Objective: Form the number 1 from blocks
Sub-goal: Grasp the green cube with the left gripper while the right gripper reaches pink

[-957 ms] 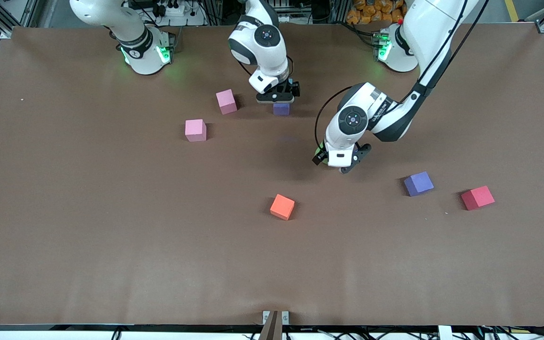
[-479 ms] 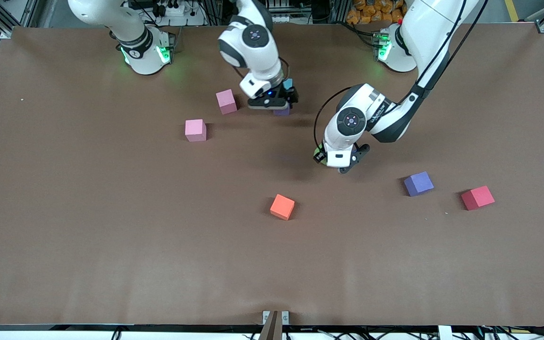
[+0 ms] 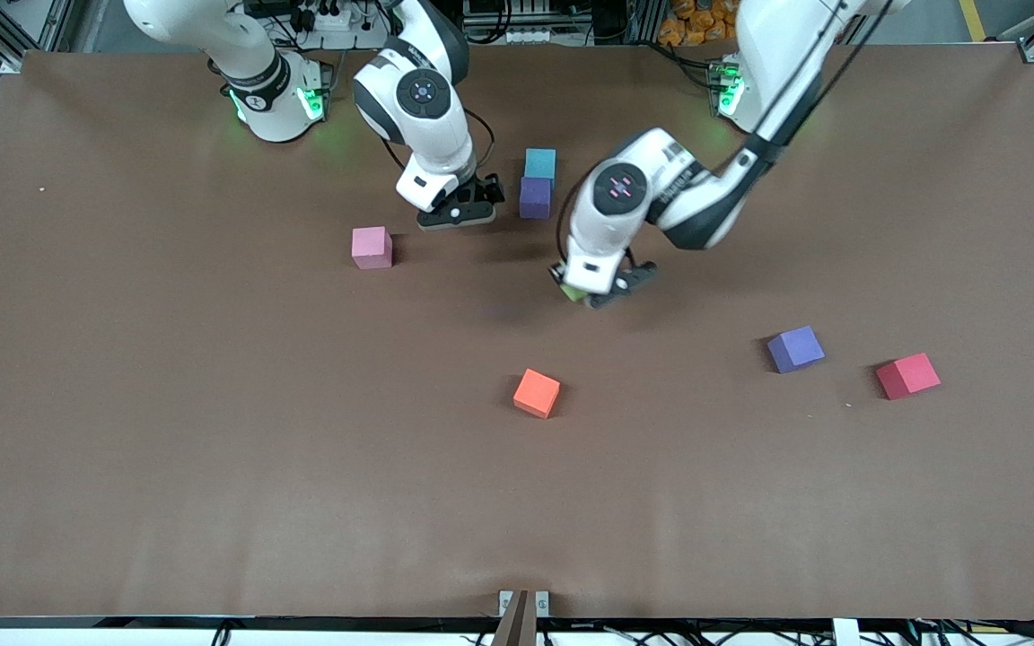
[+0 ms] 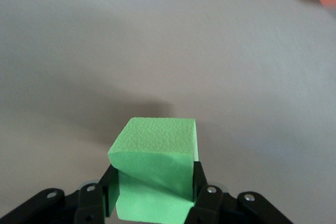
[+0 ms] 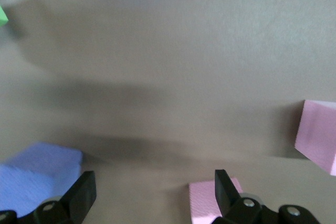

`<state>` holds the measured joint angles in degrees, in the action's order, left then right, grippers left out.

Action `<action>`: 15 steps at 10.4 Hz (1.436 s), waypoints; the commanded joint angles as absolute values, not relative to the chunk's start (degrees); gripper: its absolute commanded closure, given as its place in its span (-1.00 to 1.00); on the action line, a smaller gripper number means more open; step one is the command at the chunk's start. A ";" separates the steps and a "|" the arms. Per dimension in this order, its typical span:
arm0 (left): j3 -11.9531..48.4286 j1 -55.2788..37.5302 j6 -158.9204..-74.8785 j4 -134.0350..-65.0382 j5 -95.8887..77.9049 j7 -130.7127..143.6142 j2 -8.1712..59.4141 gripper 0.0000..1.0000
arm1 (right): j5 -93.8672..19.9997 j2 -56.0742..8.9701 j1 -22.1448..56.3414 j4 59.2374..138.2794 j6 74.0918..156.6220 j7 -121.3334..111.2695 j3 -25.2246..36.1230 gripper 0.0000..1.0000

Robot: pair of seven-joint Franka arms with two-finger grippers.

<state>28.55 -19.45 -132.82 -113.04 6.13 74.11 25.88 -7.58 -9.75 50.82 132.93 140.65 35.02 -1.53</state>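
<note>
I need to keep holding the green block with my left gripper and should move it about 13 cm across, toward the purple block beside the light blue one, and lower it about 4 cm to the table spot there. It's too early to let go, because the green block is still off to the side of that spot and above the table.
My left gripper (image 3: pixel 598 293) is shut on a green block (image 4: pixel 155 166), whose corner also shows in the front view as the green block (image 3: pixel 573 292); it hangs over bare table a little nearer the camera than a purple block (image 3: pixel 534 197). A light blue block (image 3: pixel 539 163) touches that purple one. My right gripper (image 3: pixel 456 213) is open beside the purple block (image 5: pixel 37 177), over a pink block (image 5: pixel 207 203) that lies by one finger (image 5: pixel 226 190). That pink block is hidden in the front view. Another pink block (image 3: pixel 372 247) lies toward the right arm's end.
An orange block (image 3: pixel 537 393) lies mid-table, nearer the camera. A second purple block (image 3: pixel 795 348) and a red block (image 3: pixel 907 375) sit toward the left arm's end. The brown table (image 3: pixel 212 449) runs wide around them.
My right gripper drew away from the purple block toward the right arm's end, uncovering the light blue block and covering a pink one. My left gripper carried the green block toward the purple block.
</note>
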 commanded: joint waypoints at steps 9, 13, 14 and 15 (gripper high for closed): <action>27.78 -29.25 -129.29 -110.32 7.21 55.81 28.64 1.00 | -6.86 1.23 44.83 148.89 143.35 23.82 -2.29 -1.00; 27.69 -30.76 -129.29 -109.60 7.56 55.28 30.14 1.00 | -7.47 -0.61 45.35 148.80 144.93 23.91 -2.37 -1.00; 27.69 -30.94 -129.29 -109.77 7.56 55.28 30.41 1.00 | -7.64 -0.88 45.61 148.80 144.93 23.99 -2.46 -1.00; 27.69 -30.94 -129.29 -109.86 7.56 55.28 30.58 1.00 | -7.73 -1.05 45.70 148.80 144.93 24.17 -2.46 -1.00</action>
